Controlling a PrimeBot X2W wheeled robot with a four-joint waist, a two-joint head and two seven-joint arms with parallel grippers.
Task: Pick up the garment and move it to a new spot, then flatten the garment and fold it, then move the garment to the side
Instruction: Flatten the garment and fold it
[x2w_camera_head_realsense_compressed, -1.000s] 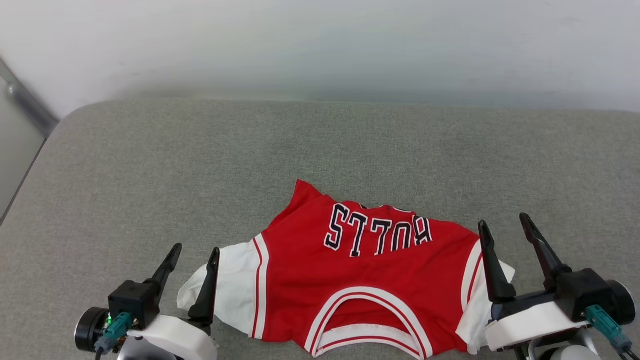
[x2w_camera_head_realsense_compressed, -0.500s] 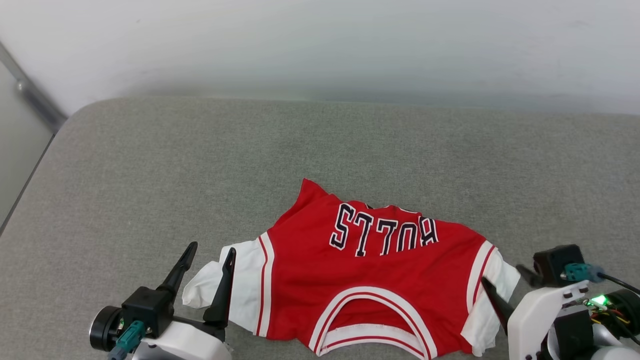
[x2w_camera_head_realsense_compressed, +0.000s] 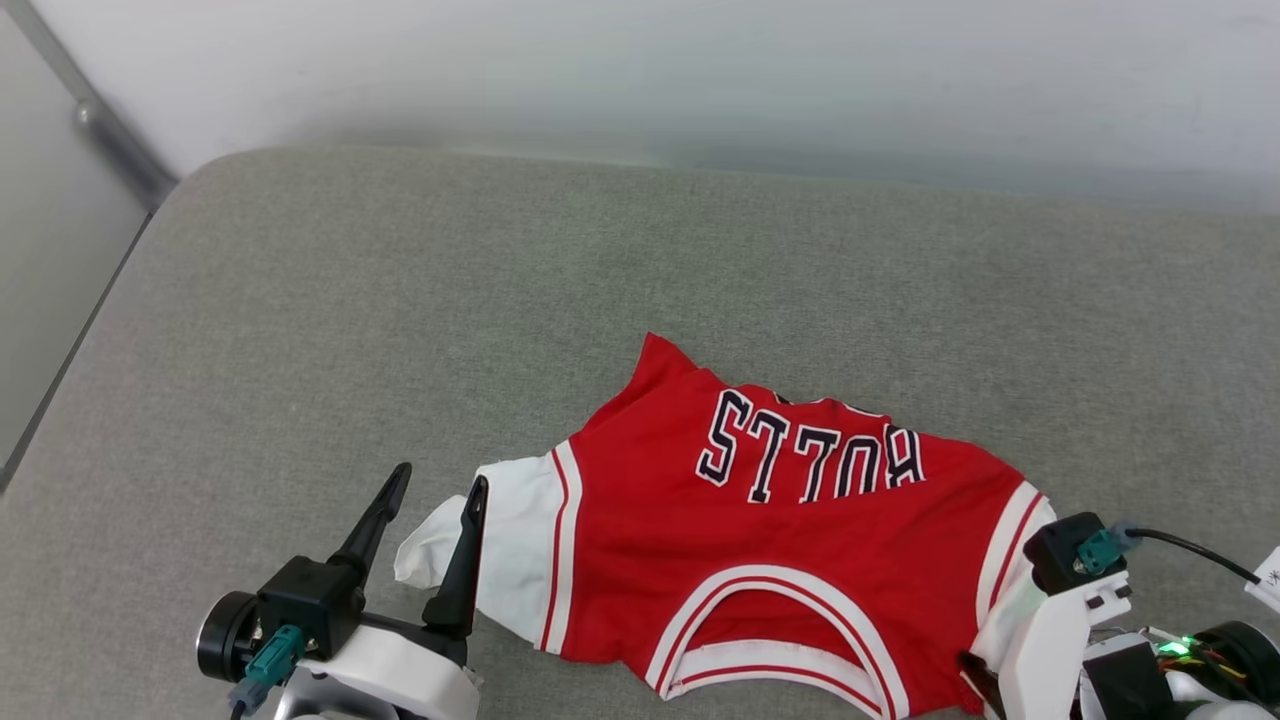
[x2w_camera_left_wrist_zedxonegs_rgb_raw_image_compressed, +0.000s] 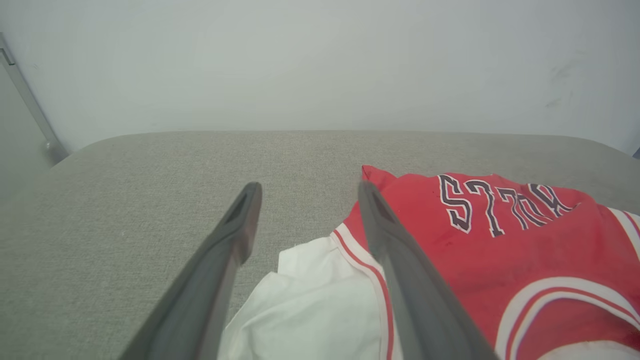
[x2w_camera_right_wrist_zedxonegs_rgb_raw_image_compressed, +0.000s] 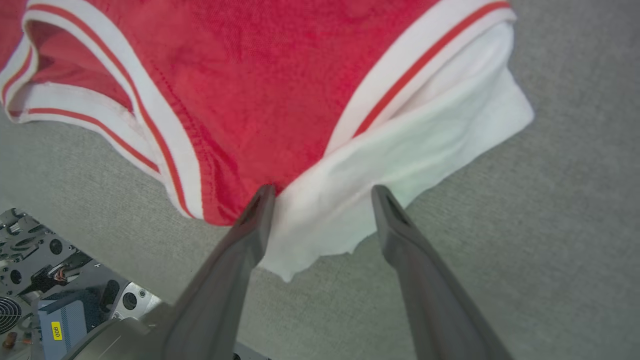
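My left gripper grabs the garment by its white sleeve's corner (x2w_camera_head_realsense_compressed: 422, 554) next, which leaves the garment's red body (x2w_camera_head_realsense_compressed: 792, 516) free to spread flat.
The garment (x2w_camera_head_realsense_compressed: 790, 540), a red jersey with white side panels and upside-down "BULLS" letters, lies crumpled on the grey padded surface (x2w_camera_head_realsense_compressed: 400, 300), neck opening toward me. My left gripper (x2w_camera_head_realsense_compressed: 441, 478) stands open at its left white panel; its right finger overlaps that panel's edge. In the left wrist view the garment (x2w_camera_left_wrist_zedxonegs_rgb_raw_image_compressed: 500, 235) reaches from between the open left gripper's fingers to the right. My right arm's wrist (x2w_camera_head_realsense_compressed: 1065, 590) hangs over the right white panel. In the right wrist view the right gripper (x2w_camera_right_wrist_zedxonegs_rgb_raw_image_compressed: 322, 192) points down, open, straddling the near corner of that white panel (x2w_camera_right_wrist_zedxonegs_rgb_raw_image_compressed: 400, 160).
A white wall (x2w_camera_head_realsense_compressed: 640, 80) rises behind the surface. A grey rail (x2w_camera_head_realsense_compressed: 100, 120) runs down at the far left, beyond the surface's left edge. The robot's base (x2w_camera_right_wrist_zedxonegs_rgb_raw_image_compressed: 40, 300) shows below the front edge in the right wrist view. Bare grey padding stretches behind and left of the garment.
The head camera has shifted, moving the whole picture rightward. My right gripper has tipped from pointing forward beside the garment to pointing down over its right white panel. The left gripper holds its place.
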